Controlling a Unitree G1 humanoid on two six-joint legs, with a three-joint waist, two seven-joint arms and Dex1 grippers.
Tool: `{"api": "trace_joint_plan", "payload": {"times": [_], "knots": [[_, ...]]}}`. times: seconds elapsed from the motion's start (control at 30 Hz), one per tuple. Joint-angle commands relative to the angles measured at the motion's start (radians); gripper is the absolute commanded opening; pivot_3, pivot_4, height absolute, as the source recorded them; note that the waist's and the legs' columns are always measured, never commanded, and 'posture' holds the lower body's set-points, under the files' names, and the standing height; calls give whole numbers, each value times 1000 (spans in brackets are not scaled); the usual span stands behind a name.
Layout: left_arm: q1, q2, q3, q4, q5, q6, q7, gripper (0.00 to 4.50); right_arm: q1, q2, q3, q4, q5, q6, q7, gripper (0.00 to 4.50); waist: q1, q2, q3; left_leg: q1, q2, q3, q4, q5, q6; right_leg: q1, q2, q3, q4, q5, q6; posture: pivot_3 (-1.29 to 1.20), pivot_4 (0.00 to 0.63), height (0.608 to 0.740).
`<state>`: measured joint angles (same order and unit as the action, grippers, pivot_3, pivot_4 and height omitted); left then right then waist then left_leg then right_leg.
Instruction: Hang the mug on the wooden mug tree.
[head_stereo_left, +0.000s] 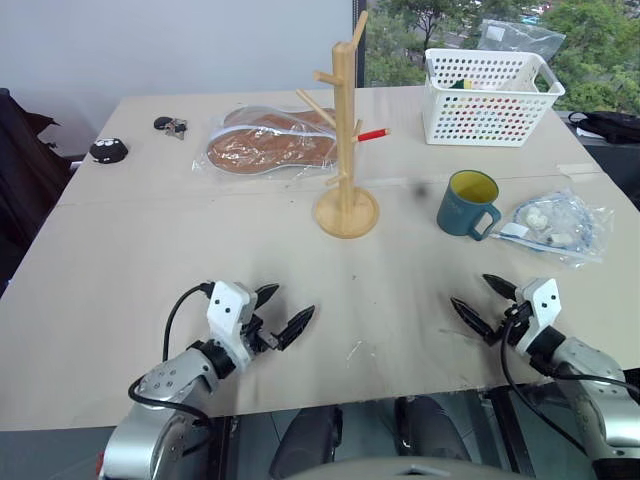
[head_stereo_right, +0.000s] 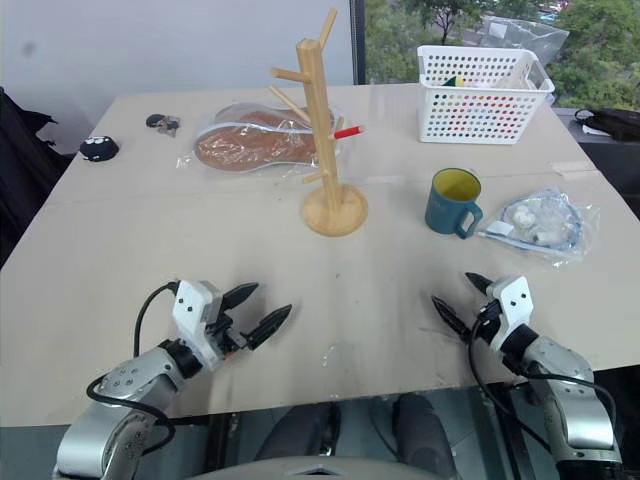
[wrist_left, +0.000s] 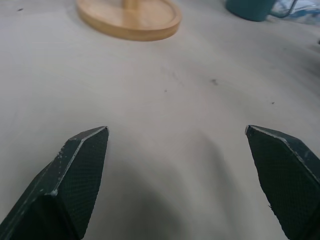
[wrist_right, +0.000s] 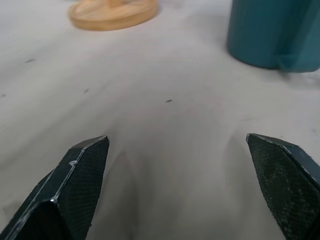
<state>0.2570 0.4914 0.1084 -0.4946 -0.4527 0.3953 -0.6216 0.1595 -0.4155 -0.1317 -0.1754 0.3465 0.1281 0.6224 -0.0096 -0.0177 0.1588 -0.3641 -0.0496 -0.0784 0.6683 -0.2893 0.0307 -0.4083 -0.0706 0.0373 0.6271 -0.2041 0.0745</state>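
The mug's round body (head_stereo_left: 459, 213) looks wider than my open fingertips, so I should grab the mug by its thin handle (head_stereo_left: 490, 221) with my right gripper next.
The dark teal mug (head_stereo_left: 467, 204) with a yellow inside stands upright on the table, right of centre, its handle toward the near right. To its left rises the wooden mug tree (head_stereo_left: 345, 140), a light post on a round disc base with upward-angled pegs. My left gripper (head_stereo_left: 284, 309) hovers low over the near left of the table, open and empty, well short of the tree's base (wrist_left: 129, 16). My right gripper (head_stereo_left: 484, 300) is open and empty near the front right, with the mug (wrist_right: 272, 32) ahead of it and apart from its fingertips.
A white perforated basket (head_stereo_left: 488, 96) stands at the back right. A clear plastic bag with small items (head_stereo_left: 556, 224) lies right of the mug. A bagged brown flat item (head_stereo_left: 270, 145) lies behind the tree, with keys (head_stereo_left: 170, 126) and a small black object (head_stereo_left: 108, 151) at the far left.
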Motion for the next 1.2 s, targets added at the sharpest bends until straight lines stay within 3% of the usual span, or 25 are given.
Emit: {"api": "trace_joint_plan", "payload": {"times": [0.03, 0.37, 0.77, 0.87, 0.93, 0.97, 1.03, 1.1, 1.2], "knots": [[-62, 75, -16, -44, -9, 2, -81, 4500, -58, 41, -43, -41, -27, 22, -136, 4436, -1, 1, 0, 0, 0, 0, 0, 0, 0, 0, 0, 0, 0, 0, 0, 0, 150, 740], [-457, 241, -40, -14, -216, 207, -281, 4500, -292, 188, -48, 66, -200, 51, -494, 4436, -6, 2, 1, -1, -1, 0, -2, 3, -5, -2, 1, 0, 0, 1, 1, 0, 150, 740], [-639, 284, -67, -5, -228, 269, -324, 4500, -352, 222, -41, 144, -247, 49, -575, 4436, -8, 3, 2, -4, -1, 0, -4, 3, -5, -6, 1, 1, -1, 1, 1, 0, 150, 740], [-638, 283, -69, -12, -227, 272, -320, 4500, -360, 215, -36, 161, -250, 33, -555, 3754, -10, 3, 2, -4, -1, 0, -4, 3, -5, -6, 1, 1, -1, 1, 1, 0, 150, 740], [-637, 283, -69, -17, -228, 275, -317, 4500, -371, 211, -34, 178, -248, 26, -541, 2891, -10, 4, 2, -4, -1, 0, -4, 3, -5, -6, 1, 1, -1, 1, 1, 0, 150, 740], [-636, 283, -69, -19, -228, 276, -316, 4500, -375, 211, -34, 185, -247, 23, -535, 1990, -10, 4, 2, -4, -1, 0, -4, 3, -5, -6, 1, 1, -1, 1, 1, 0, 150, 740], [-630, 284, -69, -30, -231, 280, -312, 4500, -390, 207, -31, 203, -248, 15, -523, 1358, -10, 4, 2, -4, -1, 0, -4, 3, -5, -6, 1, 1, -1, 1, 1, 0, 150, 740], [-624, 284, -69, -41, -231, 282, -307, 4500, -406, 205, -31, 222, -246, 5, -511, 100, -10, 4, 3, -4, -1, 0, -4, 3, -5, -6, 1, 1, -1, 1, 1, 0, 150, 740], [-617, 282, -66, -49, -231, 283, -299, 4500, -420, 201, -32, 240, -241, -12, -491, 13, -10, 4, 3, -4, -1, 0, -4, 3, -5, -6, 1, 1, -1, 1, 1, 0, 150, 740]]}}
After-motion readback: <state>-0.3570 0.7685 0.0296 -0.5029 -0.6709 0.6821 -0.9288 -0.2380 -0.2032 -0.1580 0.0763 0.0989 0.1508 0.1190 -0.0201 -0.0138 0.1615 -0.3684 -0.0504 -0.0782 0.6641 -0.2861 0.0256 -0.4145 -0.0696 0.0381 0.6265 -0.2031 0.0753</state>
